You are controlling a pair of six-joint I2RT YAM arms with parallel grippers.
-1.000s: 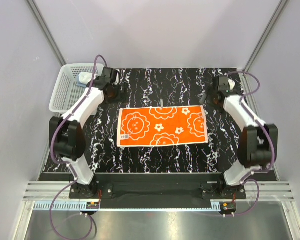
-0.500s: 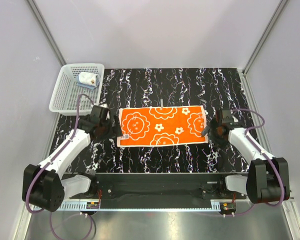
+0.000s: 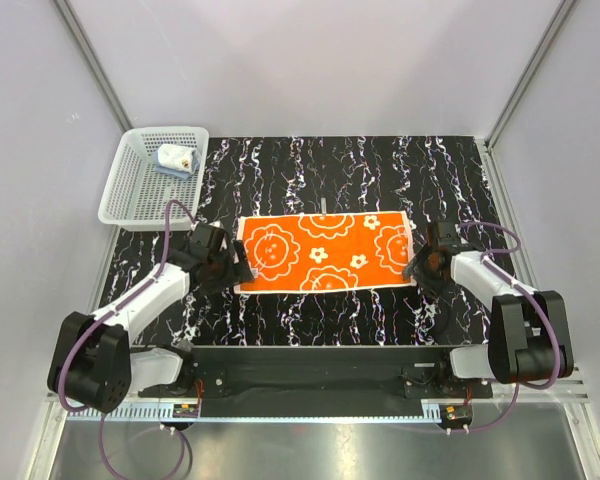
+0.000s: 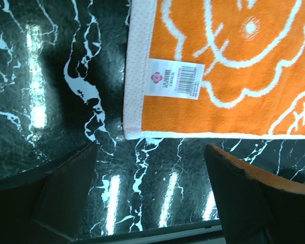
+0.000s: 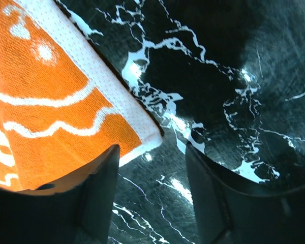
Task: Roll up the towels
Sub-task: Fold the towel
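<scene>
I will next grab the orange towel's near labelled corner (image 3: 240, 289) (image 4: 135, 129) with my left gripper, to match my right gripper's corner. Then the towel's near edge can be folded over for rolling.
The orange towel (image 3: 325, 252) with white flower print lies flat and spread out in the middle of the black marbled table. My left gripper (image 3: 237, 273) is low at its near-left corner. In the left wrist view the labelled corner (image 4: 142, 114) lies just beyond my open left gripper (image 4: 150, 170), which has only table between its fingers. My right gripper (image 3: 418, 268) is at the near-right corner. In the right wrist view this gripper (image 5: 152, 170) is open, the towel corner (image 5: 137, 134) at the mouth of the gap beside the left finger (image 5: 94, 195). A light blue towel (image 3: 175, 160) lies bundled in the basket.
The white perforated basket (image 3: 130, 190) stands at the table's back-left corner, on the marbled surface. A white label (image 4: 174, 78) is sewn near the orange towel's left edge. The black base bar (image 3: 320, 370) runs along the near edge.
Both arms have swung from the back of the table down to the orange towel's near corners. The right jaws have narrowed; the left ones hardly changed.
</scene>
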